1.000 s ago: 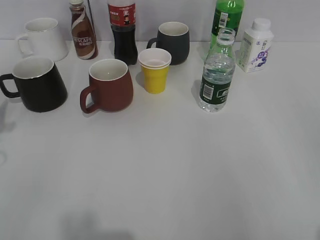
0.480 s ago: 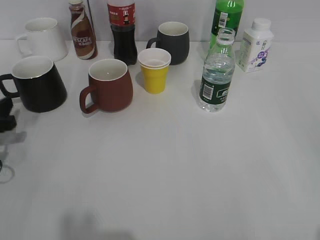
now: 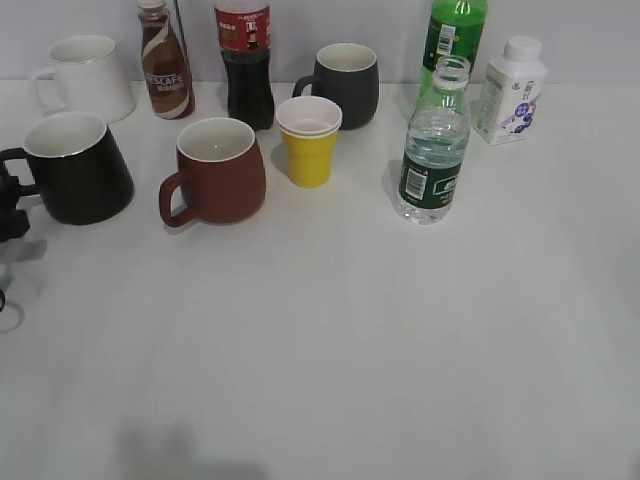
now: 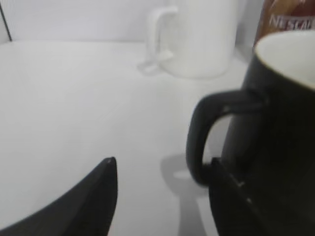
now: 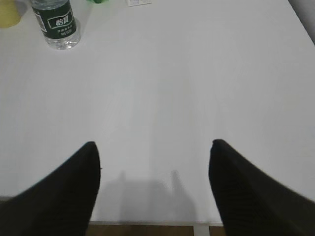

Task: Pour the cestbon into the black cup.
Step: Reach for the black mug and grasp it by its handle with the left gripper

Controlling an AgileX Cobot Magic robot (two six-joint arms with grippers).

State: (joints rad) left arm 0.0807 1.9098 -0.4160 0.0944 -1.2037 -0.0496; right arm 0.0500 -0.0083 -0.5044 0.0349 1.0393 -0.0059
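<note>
My left gripper grips the cup by its loop handle (image 3: 14, 170) next, since the black cup's opening (image 3: 66, 134) then stays free to receive the water.
The cestbon (image 3: 434, 150), a clear bottle with a dark green label and no cap, stands upright at the right of the table; it also shows in the right wrist view (image 5: 55, 23). The black cup (image 3: 78, 168) stands at the far left with its handle pointing left. My left gripper (image 3: 8, 205) is open at the left edge, right beside the cup's handle (image 4: 209, 142); in the left wrist view (image 4: 162, 167) its right finger is next to the handle. My right gripper (image 5: 153, 150) is open and empty over the near table edge, out of the exterior view.
A brown-red mug (image 3: 215, 170), a yellow cup (image 3: 309, 140), a dark grey mug (image 3: 345, 84), a white mug (image 3: 88, 78), a Nescafe bottle (image 3: 165, 60), a cola bottle (image 3: 246, 62), a green soda bottle (image 3: 455, 35) and a white milk bottle (image 3: 512, 90) stand along the back.
My left gripper came into the exterior view at the left edge and has moved up toward the black cup's handle. The bottle and cups have not moved.
</note>
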